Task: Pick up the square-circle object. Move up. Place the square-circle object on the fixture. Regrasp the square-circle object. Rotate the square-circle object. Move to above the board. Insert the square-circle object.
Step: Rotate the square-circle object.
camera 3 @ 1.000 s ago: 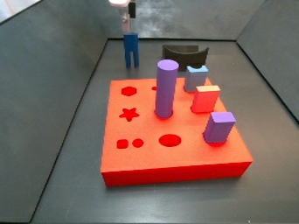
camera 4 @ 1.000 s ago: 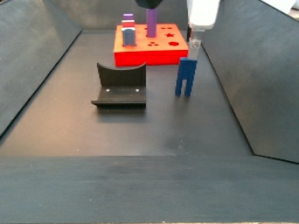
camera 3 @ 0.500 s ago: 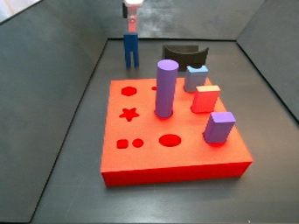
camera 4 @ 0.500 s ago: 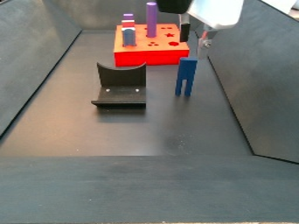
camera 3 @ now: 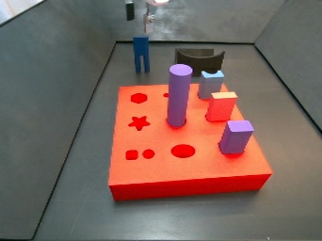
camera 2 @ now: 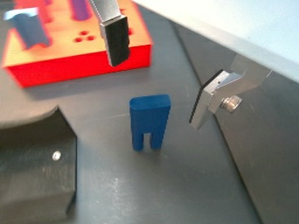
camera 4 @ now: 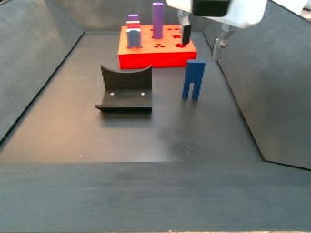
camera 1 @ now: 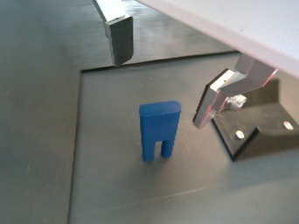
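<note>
I should next pick up the blue square-circle object with my gripper by its upper part, so its two legs stay free to go into the board.
The square-circle object, a small dark blue block, stands upright on its two legs on the dark floor. It also shows in a side view and in both wrist views. My gripper hangs above it, open and empty, and shows in a side view. In both wrist views the fingers stand wide apart on either side of the block's top without touching it. The fixture stands beside the block. The red board lies beyond it.
The board carries a tall purple cylinder, a light blue notched block, a salmon block and a purple block. Sloped grey walls enclose the floor on both sides.
My gripper has turned about its vertical axis above the blue block, so its fingers now straddle it. The block and the fixture have not moved.
</note>
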Robot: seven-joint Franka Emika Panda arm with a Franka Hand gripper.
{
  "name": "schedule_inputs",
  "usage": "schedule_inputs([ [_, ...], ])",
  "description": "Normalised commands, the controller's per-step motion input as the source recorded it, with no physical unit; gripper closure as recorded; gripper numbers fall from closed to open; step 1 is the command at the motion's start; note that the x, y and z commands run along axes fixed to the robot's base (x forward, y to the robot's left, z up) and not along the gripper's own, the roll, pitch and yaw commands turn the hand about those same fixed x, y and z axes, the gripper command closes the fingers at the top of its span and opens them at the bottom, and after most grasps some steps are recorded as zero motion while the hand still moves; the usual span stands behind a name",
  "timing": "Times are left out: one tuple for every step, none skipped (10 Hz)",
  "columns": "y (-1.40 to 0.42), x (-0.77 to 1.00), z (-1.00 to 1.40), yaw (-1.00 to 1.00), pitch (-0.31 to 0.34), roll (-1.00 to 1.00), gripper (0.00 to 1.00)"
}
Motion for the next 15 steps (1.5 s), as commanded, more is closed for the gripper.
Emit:
schedule_inputs([
  [0.00,0.04,-0.02,1.00,0.003,-0.04,0.00],
  [0.00,0.04,-0.02,1.00,0.004,-0.05,0.00],
  [0.00,0.04,-0.02,1.00,0.004,-0.05,0.00],
  [0.00,0.04,-0.02,1.00,0.004,-0.06,0.00],
  [0.00,0.04,-0.02,1.00,0.005,-0.06,0.00],
  [0.00,0.04,-0.02,1.00,0.005,-0.07,0.00],
  [0.00,0.04,-0.02,1.00,0.006,-0.07,0.00],
  [0.00,0.04,-0.02,1.00,0.007,-0.09,0.00],
  [0.00,0.04,-0.02,1.00,0.008,-0.10,0.00],
  [0.00,0.04,-0.02,1.00,0.010,-0.13,0.00],
  [0.00,0.04,-0.02,1.00,0.011,-0.15,0.00],
  [0.00,0.04,-0.02,0.79,0.013,-0.16,0.00],
  [0.00,0.04,-0.02,0.49,0.013,-0.16,0.00],
  [0.01,0.04,-0.02,0.31,0.014,-0.14,0.00],
  [0.01,0.04,-0.02,0.22,0.016,-0.12,0.00],
])
